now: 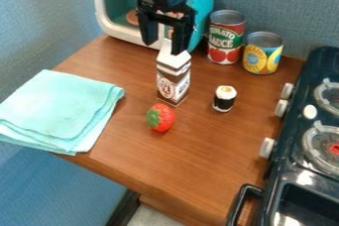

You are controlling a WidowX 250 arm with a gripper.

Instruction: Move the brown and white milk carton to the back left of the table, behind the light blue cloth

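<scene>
The gripper grabs the brown-and-white carton's white top next, to shift the carton across the wooden counter.
The black gripper (164, 40) hangs over the back of the wooden counter with its two fingers spread apart, in front of the toy microwave. Just below and between them stands a brown and white milk carton (173, 79), upright; whether the fingers touch its top I cannot tell. In front of the carton lies a red strawberry (161, 118) with a green cap. A sushi roll (224, 98) with a black band stands to the carton's right.
A turquoise and white microwave (204, 7) stands at the back. Beside it are a tomato can (226, 37) and a yellow-blue can (262, 53). A folded turquoise cloth (59, 106) lies at the left edge; a dark stove (291, 170) borders the right.
</scene>
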